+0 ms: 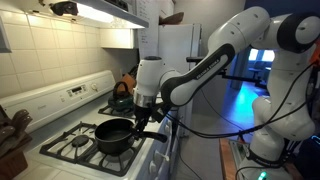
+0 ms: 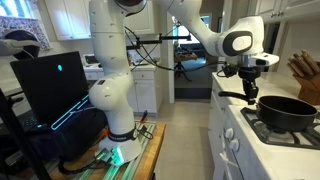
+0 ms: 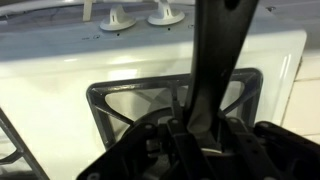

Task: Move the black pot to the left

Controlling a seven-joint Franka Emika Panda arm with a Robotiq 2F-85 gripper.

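Observation:
I can open my gripper now, because the black pot's base sits down on the front burner grate (image 1: 104,161) and the pot would stay there if I let go.
The black pot (image 1: 114,135) is a shallow round saucepan over the stove's front burner, with its long handle (image 1: 146,124) pointing out past the stove's front edge. It shows in both exterior views, in one as a dark pan (image 2: 288,111) with the handle (image 2: 236,95) sticking out. My gripper (image 1: 143,114) (image 2: 250,88) comes down from above and is shut on the handle. In the wrist view the handle (image 3: 222,50) runs up between my fingers (image 3: 198,132); part of the pot's body shows low in that view, behind them. I cannot tell if the pot rests on the grate or is lifted.
A dark teal kettle (image 1: 121,97) stands on a back burner behind the pot. A black burner grate (image 3: 110,100) and white stove knobs (image 3: 165,15) show below my gripper. A knife block (image 2: 305,72) stands past the pot. The stove's back panel (image 1: 60,95) and tiled wall are behind.

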